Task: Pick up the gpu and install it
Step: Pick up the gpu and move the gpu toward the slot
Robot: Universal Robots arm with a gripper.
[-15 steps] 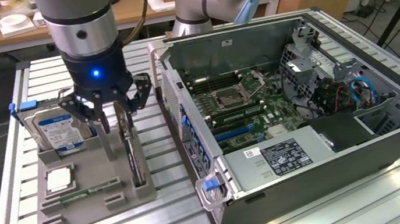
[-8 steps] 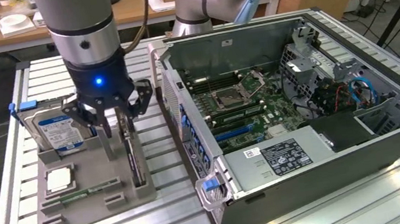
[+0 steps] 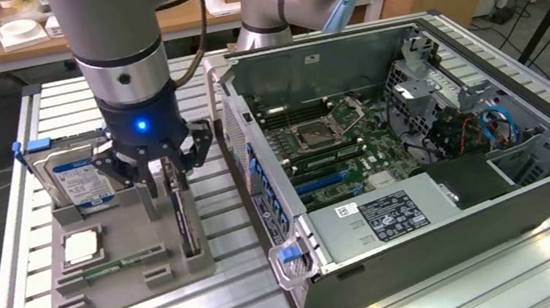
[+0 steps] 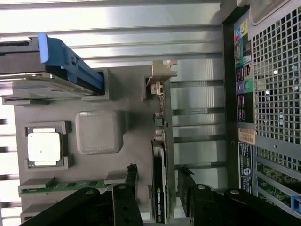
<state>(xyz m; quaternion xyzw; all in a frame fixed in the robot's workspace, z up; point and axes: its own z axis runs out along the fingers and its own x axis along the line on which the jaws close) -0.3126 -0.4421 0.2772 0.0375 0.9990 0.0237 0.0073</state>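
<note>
My gripper's open fingers are above the GPU's top edge [image 4: 159, 184], so closing now would miss the GPU's edge. My gripper lowers them first, then closes on the GPU's edge.
The gpu [image 3: 190, 230] stands on its long edge in a slot of the grey parts holder [image 3: 163, 279], on the side nearest the computer case. In the wrist view the gpu [image 4: 160, 141] is a thin dark card with its silver bracket at the far end. My gripper [image 3: 166, 184] hangs just above the card's near end. It is open [image 4: 158, 176], one black finger on each side of the card with a gap between each finger [image 4: 131, 181] and the card.
The open computer case [image 3: 414, 142] lies to the exterior view's right, motherboard [image 3: 328, 146] facing up. The holder [image 4: 122, 89] also carries a hard drive [image 3: 79, 177] with a blue caddy [image 4: 70, 61], a CPU [image 3: 81, 246] and a memory stick [image 3: 118, 265]. All of it rests on a slatted aluminium table [image 3: 488, 286].
</note>
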